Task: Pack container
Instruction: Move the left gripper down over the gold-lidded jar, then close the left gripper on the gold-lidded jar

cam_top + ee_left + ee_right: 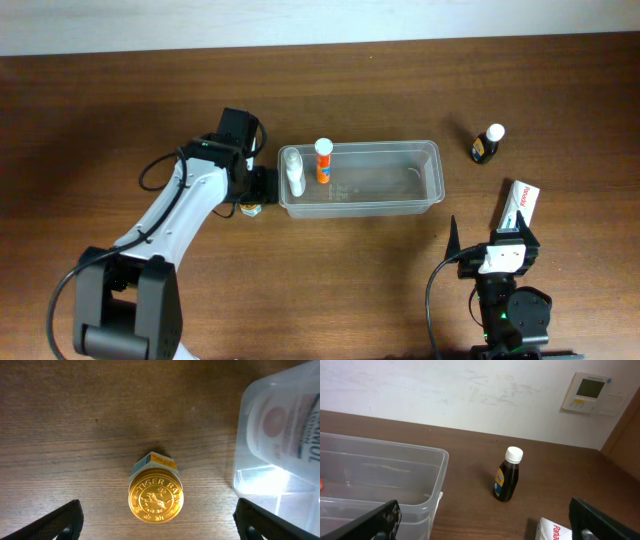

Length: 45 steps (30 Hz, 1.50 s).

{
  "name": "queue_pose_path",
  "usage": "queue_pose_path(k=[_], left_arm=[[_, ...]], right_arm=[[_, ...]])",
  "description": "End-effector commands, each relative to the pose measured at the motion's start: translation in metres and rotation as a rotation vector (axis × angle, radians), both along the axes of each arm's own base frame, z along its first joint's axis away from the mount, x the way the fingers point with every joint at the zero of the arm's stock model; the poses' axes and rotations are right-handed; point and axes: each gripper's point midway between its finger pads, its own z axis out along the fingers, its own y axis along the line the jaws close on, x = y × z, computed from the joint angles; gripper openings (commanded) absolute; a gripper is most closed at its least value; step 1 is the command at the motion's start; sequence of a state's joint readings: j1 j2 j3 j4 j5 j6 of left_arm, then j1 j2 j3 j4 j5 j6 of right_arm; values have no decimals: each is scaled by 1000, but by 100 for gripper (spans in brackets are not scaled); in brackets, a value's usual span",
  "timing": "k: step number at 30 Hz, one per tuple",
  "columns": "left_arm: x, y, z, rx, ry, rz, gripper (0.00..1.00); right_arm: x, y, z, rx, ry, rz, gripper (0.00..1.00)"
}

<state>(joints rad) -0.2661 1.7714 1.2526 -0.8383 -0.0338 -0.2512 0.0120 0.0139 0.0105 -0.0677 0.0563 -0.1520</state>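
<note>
The small jar should go into the container (400, 147) with its base free, so my left gripper needs to reach the jar and grab it by its gold lid (251, 210).
The clear plastic container (400, 147) lies mid-table. A white bottle (293, 172) and an orange bottle with a white cap (323, 160) stand in its left end. My left gripper (252, 198) hangs just outside the container's left end, open, above a small jar with a gold tiger-embossed lid (156, 496). The jar stands on the table between the spread fingers (157, 529), untouched. The container's corner (245, 465) shows at the right of the left wrist view. My right gripper (490, 236) is open and empty at the front right; its fingers (485, 530) frame table and the end of a white box.
A dark bottle with a white cap (487, 144) (508, 476) stands right of the container (436, 472). A white box with red lettering (520, 204) (554, 531) lies near my right gripper. A wall with a thermostat panel (589, 392) is behind the table.
</note>
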Motion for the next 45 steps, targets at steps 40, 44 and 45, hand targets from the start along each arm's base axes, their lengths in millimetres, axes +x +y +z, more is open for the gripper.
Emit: queue_pose_path(k=[40, 44, 45], left_arm=[[-6, 13, -56, 74, 107, 25, 68], [-6, 13, -57, 74, 107, 25, 64], [-6, 13, -57, 74, 107, 25, 64]], right_arm=[[0, -1, -3, 14, 5, -9, 98], [0, -1, -3, 14, 5, -9, 98], [0, -1, -3, 14, 5, -9, 98]])
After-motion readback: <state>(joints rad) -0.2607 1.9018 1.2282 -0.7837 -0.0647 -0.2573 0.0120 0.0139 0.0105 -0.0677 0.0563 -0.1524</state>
